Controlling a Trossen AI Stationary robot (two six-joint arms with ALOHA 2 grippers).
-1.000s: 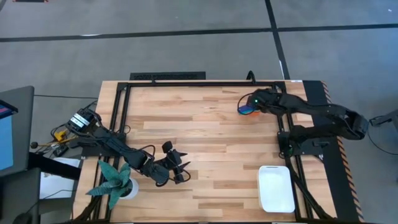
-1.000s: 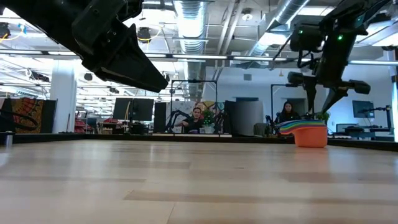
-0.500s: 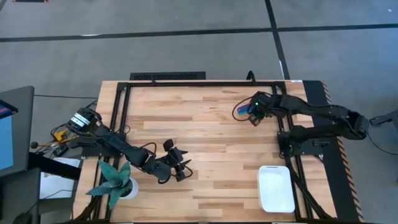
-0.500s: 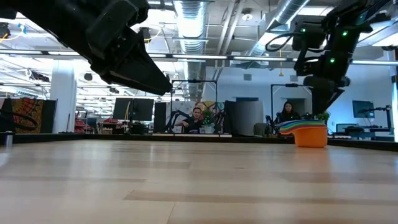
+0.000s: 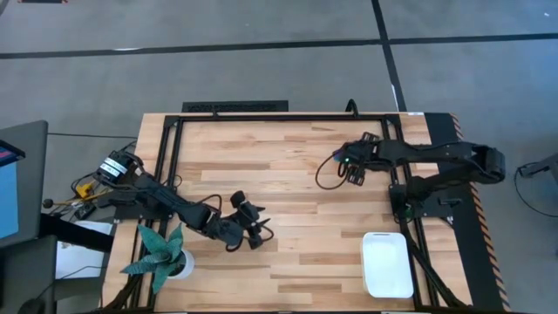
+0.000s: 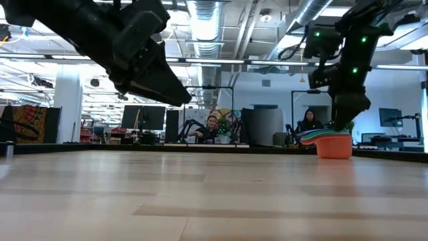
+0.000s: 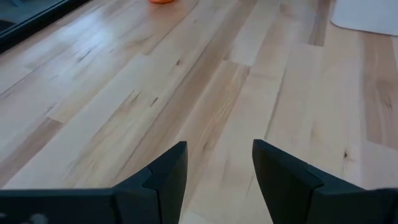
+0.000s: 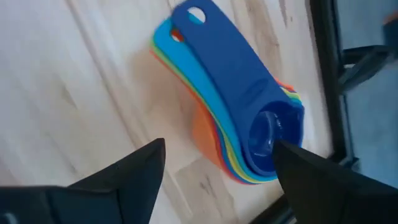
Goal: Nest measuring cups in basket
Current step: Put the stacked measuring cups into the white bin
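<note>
My right gripper grabs the nested measuring cups' layered bowl rims next, to bring the stack to the white basket (image 5: 387,264).
The measuring cups (image 8: 236,93) sit nested in one stack on the table near its far right part, dark blue on top and orange at the bottom, handles fanned out. The low view shows the stack (image 6: 328,142) resting on the orange cup's base. My right gripper (image 8: 217,158) is open and hovers just above the stack, fingers spread beside it; in the high view the right gripper (image 5: 350,166) hides the cups. The white basket (image 5: 387,264) lies at the near right corner. My left gripper (image 5: 253,228) is open, over bare wood near the table's near left.
A teal spiky plant in a white pot (image 5: 163,253) stands at the near left corner. A dark cable loop (image 5: 324,174) hangs by the right gripper. Black frame rails (image 5: 261,116) run along the far and side edges. Bare wood lies between the stack and the basket.
My right gripper has moved toward the near edge and slightly left, lowering and turning over the stack until it covers the cups in the high view. The stack has stayed in place. My left gripper has drifted a little toward the table's right.
</note>
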